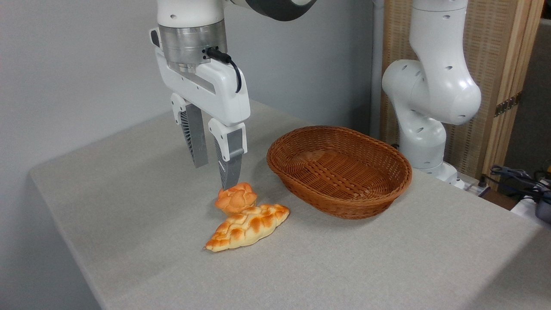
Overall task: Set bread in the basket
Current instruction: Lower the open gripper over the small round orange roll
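My gripper grabs the bread by its middle (236, 199) next, to put it into the basket (340, 170).
The bread (236, 198), a small round knotted orange-golden bun, lies on the grey table just left of the basket (340, 170), an oval woven reddish-brown wicker bowl with nothing in it. My gripper (214, 175) hangs open directly above and slightly behind the bun. Its nearer fingertip ends right at the bun's top edge, while the other finger stands farther left and back. Nothing is held between the fingers.
A longer braided golden loaf (247, 227) lies touching the bun's front side. The arm's white base (430, 107) rises behind the basket on the right. Cables (516, 176) lie off the table's far right edge. The table (129, 206) ends close on the left.
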Controlling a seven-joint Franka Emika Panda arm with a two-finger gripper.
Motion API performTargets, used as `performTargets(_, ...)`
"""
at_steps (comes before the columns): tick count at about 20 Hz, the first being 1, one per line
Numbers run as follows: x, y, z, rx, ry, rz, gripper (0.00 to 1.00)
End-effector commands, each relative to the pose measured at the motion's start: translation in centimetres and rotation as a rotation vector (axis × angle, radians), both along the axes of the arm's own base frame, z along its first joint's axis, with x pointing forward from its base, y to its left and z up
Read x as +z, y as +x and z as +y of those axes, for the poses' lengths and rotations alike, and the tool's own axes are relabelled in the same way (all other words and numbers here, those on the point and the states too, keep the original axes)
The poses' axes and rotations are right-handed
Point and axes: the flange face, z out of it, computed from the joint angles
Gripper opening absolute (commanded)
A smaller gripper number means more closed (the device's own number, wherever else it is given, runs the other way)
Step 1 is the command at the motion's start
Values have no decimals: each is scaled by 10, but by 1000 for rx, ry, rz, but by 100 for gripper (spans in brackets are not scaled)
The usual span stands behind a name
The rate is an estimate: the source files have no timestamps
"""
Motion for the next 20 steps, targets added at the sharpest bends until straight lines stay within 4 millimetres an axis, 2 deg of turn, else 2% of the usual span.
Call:
performTargets(1, 1, 3, -3, 2, 9, -6, 100)
performTargets(6, 1, 3, -3, 2, 9, -6, 100)
performTargets(12, -9, 4, -9, -6, 3, 14, 100)
performTargets(15, -28, -2, -19, -25, -2, 55, 100)
performTargets(20, -68, -22, -55, -95, 6, 135, 100)
